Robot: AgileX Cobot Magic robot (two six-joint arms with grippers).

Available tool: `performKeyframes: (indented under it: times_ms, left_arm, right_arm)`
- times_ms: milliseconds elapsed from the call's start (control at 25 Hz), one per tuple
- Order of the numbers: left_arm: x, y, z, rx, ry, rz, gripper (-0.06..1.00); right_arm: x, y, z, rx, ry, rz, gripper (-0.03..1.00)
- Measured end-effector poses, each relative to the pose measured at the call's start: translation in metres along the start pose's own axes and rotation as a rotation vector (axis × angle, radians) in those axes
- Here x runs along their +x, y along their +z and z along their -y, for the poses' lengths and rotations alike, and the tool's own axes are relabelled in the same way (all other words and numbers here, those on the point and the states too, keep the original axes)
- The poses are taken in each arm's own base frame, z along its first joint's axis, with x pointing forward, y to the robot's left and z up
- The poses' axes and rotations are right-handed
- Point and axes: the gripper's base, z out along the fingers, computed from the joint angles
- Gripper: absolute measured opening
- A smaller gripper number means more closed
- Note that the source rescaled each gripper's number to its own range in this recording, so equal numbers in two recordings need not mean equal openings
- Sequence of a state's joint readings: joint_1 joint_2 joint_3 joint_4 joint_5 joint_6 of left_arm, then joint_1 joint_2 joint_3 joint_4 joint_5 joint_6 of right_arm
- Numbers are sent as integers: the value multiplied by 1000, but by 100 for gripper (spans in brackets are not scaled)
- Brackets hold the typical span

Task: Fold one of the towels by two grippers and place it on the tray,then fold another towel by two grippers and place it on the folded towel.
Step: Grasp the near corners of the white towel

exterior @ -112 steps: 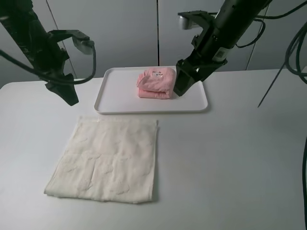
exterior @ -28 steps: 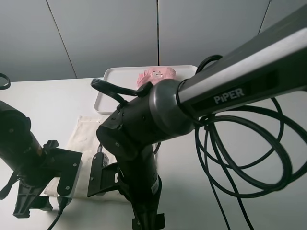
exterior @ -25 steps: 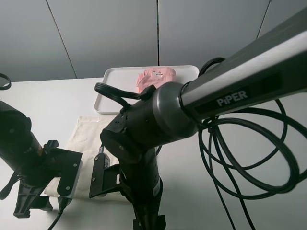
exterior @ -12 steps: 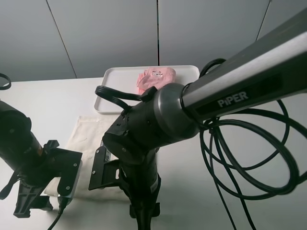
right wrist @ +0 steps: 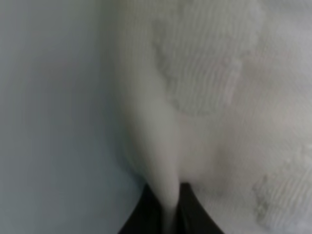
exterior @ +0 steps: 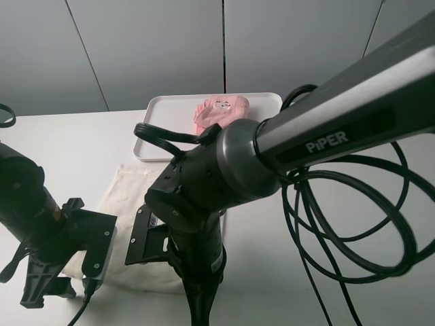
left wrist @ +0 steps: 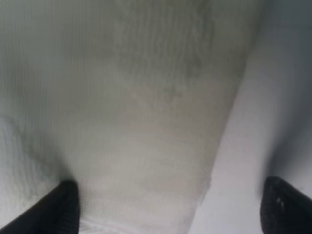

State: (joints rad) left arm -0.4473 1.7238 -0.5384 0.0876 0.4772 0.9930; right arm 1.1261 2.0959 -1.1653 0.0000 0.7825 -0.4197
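The left gripper's two fingers are on either side of the cream towel's edge [left wrist: 204, 190] and meet their shadows on towel and table, so the gripper needs to close on that edge now.
A cream towel [exterior: 129, 197] lies flat on the table in front of the white tray [exterior: 151, 129]. A folded pink towel [exterior: 221, 110] sits on the tray. My left gripper [left wrist: 170, 214] is open over the cream towel's [left wrist: 146, 107] near left edge, with one fingertip on the cloth and the other over the table. It shows low at the left in the high view [exterior: 39, 292]. My right gripper [right wrist: 168, 207] is shut on a raised pinch of the cream towel [right wrist: 214, 97] at its near right edge. My right arm [exterior: 204, 197] hides that gripper in the high view.
Both arms sit close to the high camera and block much of the table. Black cables [exterior: 353, 224] loop over the table's right side. Grey wall panels stand behind the tray.
Both arms have come from beside the tray to the cream towel's near edge. In the last second the right arm shifted slightly and the towel's near edge moved with it.
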Motion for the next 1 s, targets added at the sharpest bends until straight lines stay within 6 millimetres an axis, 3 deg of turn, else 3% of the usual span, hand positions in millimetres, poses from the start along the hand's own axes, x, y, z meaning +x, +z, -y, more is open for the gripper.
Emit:
performKeyframes:
  times_ms: [600,680,720,840,880,1000]
  left_arm:
    - [4,5,8,-72,34,36,96]
    - [5,5,9,-64,33,31,83]
    - [5,5,9,-62,35,31,69]
    - [3,5,7,-88,46,42,14]
    - [3,5,7,-94,51,45,6]
    - [3,5,6,-97,50,45,2]
  right_arm:
    - [1,1,-1,-13,9,-13,0]
    - [1,1,-1,-14,12,-15,0]
    - [1,1,-1,-14,12,-15,0]
    - [1,1,-2,-18,17,-15,0]
    - [1,1,-2,-20,18,-16,0]
    - [1,0,-2,-20,22,-14,0]
